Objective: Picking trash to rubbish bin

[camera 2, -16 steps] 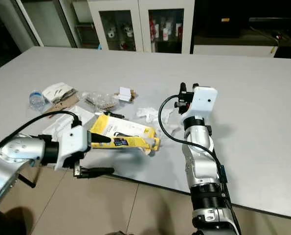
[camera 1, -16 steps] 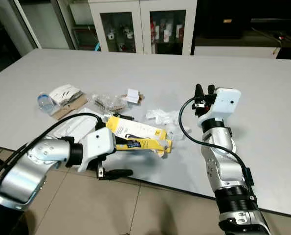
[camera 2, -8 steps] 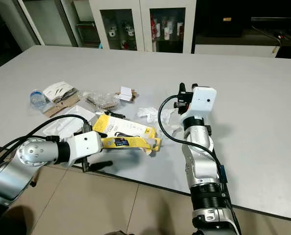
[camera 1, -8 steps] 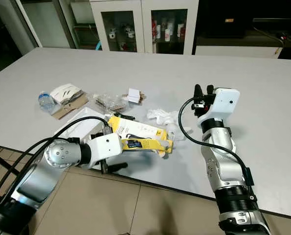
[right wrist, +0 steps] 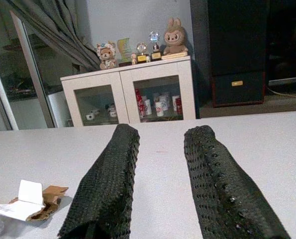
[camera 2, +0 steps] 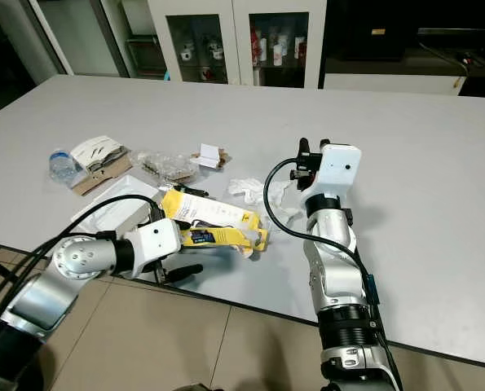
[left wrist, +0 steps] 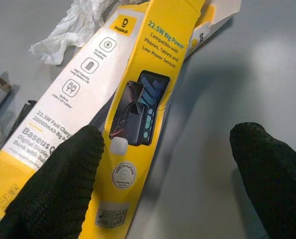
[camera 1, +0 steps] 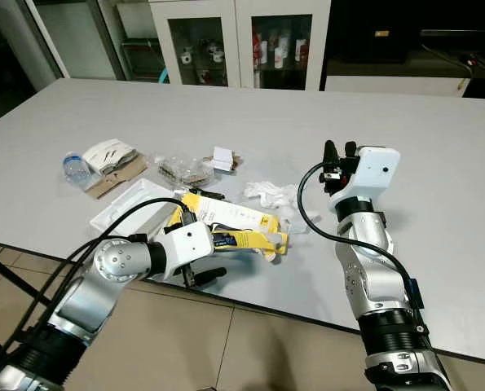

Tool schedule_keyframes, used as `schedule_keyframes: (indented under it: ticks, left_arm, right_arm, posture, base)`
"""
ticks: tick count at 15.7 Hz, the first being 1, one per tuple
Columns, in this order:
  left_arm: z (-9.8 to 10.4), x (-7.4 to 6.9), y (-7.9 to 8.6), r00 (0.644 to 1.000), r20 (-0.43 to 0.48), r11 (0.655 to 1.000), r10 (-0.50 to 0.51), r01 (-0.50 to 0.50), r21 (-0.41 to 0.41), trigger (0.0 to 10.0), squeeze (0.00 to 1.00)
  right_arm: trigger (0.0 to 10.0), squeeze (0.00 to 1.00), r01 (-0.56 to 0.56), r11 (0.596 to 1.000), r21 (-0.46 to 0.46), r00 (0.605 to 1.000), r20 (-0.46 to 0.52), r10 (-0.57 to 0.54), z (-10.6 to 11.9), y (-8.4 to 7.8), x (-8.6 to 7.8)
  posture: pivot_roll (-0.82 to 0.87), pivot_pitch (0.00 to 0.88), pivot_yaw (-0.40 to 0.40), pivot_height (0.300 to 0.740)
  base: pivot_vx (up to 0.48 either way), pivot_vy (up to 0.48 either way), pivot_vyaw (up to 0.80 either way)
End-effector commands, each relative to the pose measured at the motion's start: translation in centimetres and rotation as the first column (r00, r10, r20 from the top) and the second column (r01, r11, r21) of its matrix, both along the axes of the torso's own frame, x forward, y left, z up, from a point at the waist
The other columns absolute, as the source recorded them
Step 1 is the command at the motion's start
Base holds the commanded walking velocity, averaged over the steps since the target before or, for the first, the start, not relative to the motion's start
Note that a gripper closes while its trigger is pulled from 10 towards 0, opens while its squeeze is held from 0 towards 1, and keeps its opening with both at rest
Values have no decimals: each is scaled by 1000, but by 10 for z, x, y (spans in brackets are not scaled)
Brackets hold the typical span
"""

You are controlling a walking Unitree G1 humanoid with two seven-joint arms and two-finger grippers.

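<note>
My left gripper grabs the box by that yellow panel's end (left wrist: 115,199) next, since the box's white side spreads wide beside its narrow yellow panel.
A long yellow and white power-bank box (camera 1: 235,226) lies flat near the table's front edge. My left gripper (camera 1: 200,251) is open at the box's near end, with one finger (left wrist: 58,189) resting over the box's printed face and the other finger (left wrist: 274,184) over the bare table beside the box. Part of the box (left wrist: 138,99) lies between them, ungripped. My right gripper (camera 1: 337,155) is held level above the table to the right of the box, pointing forward. Its fingers (right wrist: 108,184) stand slightly apart with nothing between them.
Crumpled white paper (camera 1: 271,194) lies just behind the box. Further left are a clear bag of brown bits (camera 1: 185,169), a small white card on cardboard (camera 1: 222,159), a flat white tray (camera 1: 128,205), a white wrapper (camera 1: 110,155) and a plastic bottle (camera 1: 76,171). Glass cabinets (camera 1: 238,41) stand beyond the table.
My left gripper has slid to the right along the table's front edge, closing in on the near end of the yellow box. The box and the right arm have stayed put.
</note>
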State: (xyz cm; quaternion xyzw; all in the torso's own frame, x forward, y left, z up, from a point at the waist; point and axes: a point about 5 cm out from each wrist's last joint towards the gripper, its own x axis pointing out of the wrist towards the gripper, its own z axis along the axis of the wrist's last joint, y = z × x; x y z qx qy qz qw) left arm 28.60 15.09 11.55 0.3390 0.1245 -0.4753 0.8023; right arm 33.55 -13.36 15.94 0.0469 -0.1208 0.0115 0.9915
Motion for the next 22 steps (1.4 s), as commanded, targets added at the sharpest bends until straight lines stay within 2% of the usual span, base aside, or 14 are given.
schedule_keyframes:
  ticks: [1,7,15,19,22]
  left_arm:
    - [3,5,3,999,30,1000,16,-16,6,10000,0]
    - [6,17,1,988,151,998,24,-31,49,10000,0]
    - [-8,19,2,992,118,998,51,-56,39,10000,0]
    - [-16,23,8,985,146,993,91,-102,64,10000,0]
    - [-18,26,11,973,202,987,116,-136,89,10000,0]
  right_arm:
    - [10000,0,-15,1000,-2,1000,-2,15,3,4,2]
    - [10000,0,-14,1000,0,1000,5,14,4,4,3]
    - [10000,0,-14,1000,-2,1000,5,14,4,3,3]
    - [10000,0,-14,1000,-1,1000,6,14,5,3,3]
    - [10000,0,-16,1000,-1,1000,7,16,5,4,3]
  posture:
    - [30,23,104,740]
    - [27,19,103,740]
    - [25,17,104,740]
    - [23,12,105,740]
    - [21,9,105,740]
  base:
    - [0,0,0]
    - [0,0,0]
    - [0,0,0]
    - [0,0,0]
    - [0,0,0]
